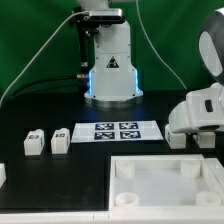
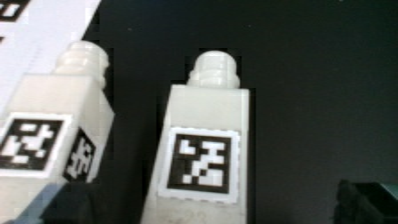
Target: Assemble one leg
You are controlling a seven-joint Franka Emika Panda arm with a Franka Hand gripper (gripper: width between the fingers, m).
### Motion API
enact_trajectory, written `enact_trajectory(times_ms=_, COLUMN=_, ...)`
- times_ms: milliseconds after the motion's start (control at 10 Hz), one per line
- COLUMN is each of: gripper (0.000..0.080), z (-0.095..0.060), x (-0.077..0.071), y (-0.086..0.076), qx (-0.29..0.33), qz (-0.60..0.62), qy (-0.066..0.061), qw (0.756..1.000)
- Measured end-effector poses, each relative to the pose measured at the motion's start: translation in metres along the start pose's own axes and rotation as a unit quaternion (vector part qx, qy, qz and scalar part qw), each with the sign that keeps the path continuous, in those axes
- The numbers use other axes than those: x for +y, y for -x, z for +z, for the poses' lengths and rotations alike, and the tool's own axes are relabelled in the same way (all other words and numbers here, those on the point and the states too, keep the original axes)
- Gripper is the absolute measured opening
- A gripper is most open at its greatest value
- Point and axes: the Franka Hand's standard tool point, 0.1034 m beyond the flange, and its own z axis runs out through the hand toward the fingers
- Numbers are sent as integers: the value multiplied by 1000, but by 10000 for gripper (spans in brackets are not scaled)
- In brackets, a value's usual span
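Note:
The gripper's fingers are not yet low enough on both sides of the tagged leg body [image 1: 204,140] [image 2: 194,175], so they need to go lower before they close on that leg.
In the wrist view two white legs lie side by side on the black table, each with a black-and-white tag and a narrower stub at the far end. One leg [image 2: 210,140] lies between my fingers; the other leg [image 2: 54,125] lies beside it. My gripper [image 2: 214,212] is open, with dark fingertips [image 2: 365,203] at the frame's edge, apart from the leg. In the exterior view my gripper [image 1: 190,128] hangs low at the right and partly hides these legs. Two more legs [image 1: 35,143] [image 1: 61,140] lie at the exterior view's left.
The marker board [image 1: 115,130] lies mid-table; its corner shows in the wrist view [image 2: 11,14]. The large white square panel [image 1: 165,160] with raised rim lies at the front right. Another white part [image 1: 2,173] sits at the left edge. The robot base [image 1: 110,70] stands behind.

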Motion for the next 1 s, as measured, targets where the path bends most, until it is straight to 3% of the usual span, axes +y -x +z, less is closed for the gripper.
enact_trajectory(times_ms=400, gripper=649, z=6, x=0, y=-3, qx=-3, qz=0, qy=-1, qw=1000)
enact_trajectory(times_ms=700, gripper=288, z=6, x=0, y=-3, qx=-3, qz=0, qy=-1, qw=1000)
enact_trajectory(times_ms=1000, gripper=290, z=6, x=0, y=-3, qx=-3, qz=0, qy=-1, qw=1000)
